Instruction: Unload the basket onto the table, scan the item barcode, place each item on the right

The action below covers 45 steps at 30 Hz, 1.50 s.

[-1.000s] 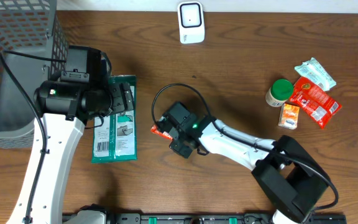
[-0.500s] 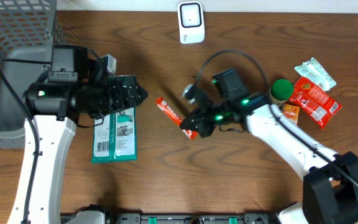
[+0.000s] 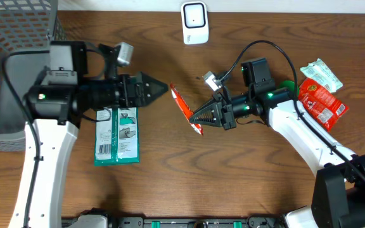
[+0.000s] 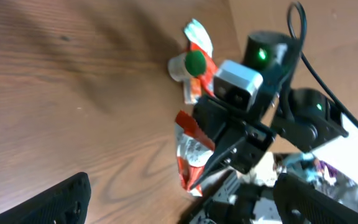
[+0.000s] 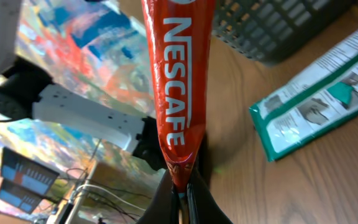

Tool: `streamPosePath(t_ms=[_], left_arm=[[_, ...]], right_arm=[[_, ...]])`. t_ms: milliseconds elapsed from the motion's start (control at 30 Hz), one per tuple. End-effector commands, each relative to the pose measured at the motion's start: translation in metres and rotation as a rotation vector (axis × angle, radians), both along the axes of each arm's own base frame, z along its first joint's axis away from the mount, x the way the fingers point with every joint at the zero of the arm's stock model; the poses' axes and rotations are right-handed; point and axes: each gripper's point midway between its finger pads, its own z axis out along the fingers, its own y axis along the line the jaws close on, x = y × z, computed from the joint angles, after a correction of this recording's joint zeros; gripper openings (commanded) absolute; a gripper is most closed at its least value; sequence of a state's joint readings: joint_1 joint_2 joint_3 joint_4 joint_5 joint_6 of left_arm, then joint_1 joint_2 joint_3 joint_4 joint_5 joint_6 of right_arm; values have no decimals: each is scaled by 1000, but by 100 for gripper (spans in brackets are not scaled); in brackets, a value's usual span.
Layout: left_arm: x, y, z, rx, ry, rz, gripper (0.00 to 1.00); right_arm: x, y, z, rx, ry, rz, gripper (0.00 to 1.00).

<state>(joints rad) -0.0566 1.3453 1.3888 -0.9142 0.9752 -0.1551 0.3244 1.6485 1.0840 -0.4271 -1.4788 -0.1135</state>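
Note:
My left gripper grabs the red sachet by its far end (image 3: 175, 91) next. That leaves the sachet's end by my right gripper free to face the scanner (image 3: 194, 22).
The item is a red Nescafe sachet (image 3: 184, 106), held off the table between the two arms. My right gripper (image 3: 196, 120) is shut on its lower end, and the sachet stands up out of the closed jaws (image 5: 178, 81). My left gripper (image 3: 163, 89) is open and points right, its tips just left of the sachet's top end. From the left wrist the sachet (image 4: 190, 152) shows ahead between the wide-apart fingers (image 4: 55, 202), apart from both. A white scanner (image 3: 194, 22) stands at the table's far edge. No barcode shows on the sachet.
A green flat packet (image 3: 118, 136) lies under the left arm beside a dark wire basket (image 3: 11, 57). At the right lie a green-lidded jar (image 3: 286, 92), a small orange box (image 3: 294, 118), a red snack bag (image 3: 320, 101) and a white-green pack (image 3: 322, 74).
The right arm lifted the sachet off the table and now holds it raised near the centre. The left gripper turned right toward it and opened wider.

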Motion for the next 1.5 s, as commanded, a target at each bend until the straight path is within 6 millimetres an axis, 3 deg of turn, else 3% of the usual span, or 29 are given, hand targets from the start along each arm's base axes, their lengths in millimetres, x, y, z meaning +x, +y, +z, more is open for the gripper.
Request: streamPosePath(t_ms=[0, 433, 733, 800, 867, 1033, 1133, 1200, 1367, 1467], left_arm=[[-9, -19, 15, -23, -65, -85, 94], [-11, -38, 3, 76, -98, -114, 93], [-9, -45, 0, 74, -102, -130, 82], [-8, -44, 0, 79, -102, -126, 73], [-8, -44, -1, 80, -102, -126, 56], [-4, -40, -4, 107, -106, -105, 24], [3, -33, -10, 161, -108, -60, 11], [6, -29, -13, 188, -104, -31, 8], [15, -18, -21, 240, -63, 61, 7], [17, -9, -29, 267, 0, 139, 8]], right_arm=[[-7, -2, 17, 66, 15, 42, 1], [1, 7, 30, 78, -19, 60, 1], [-4, 23, 43, 96, -61, 109, 1], [-6, 26, 44, 99, -69, 118, 1], [-8, 28, 46, 103, -81, 126, 1], [-7, 30, 45, 99, -88, 118, 1], [-4, 31, 44, 89, -89, 99, 2], [-1, 32, 43, 83, -91, 87, 7], [9, 33, 38, 56, -103, 28, 51], [18, 30, 34, 39, -112, -16, 67]])
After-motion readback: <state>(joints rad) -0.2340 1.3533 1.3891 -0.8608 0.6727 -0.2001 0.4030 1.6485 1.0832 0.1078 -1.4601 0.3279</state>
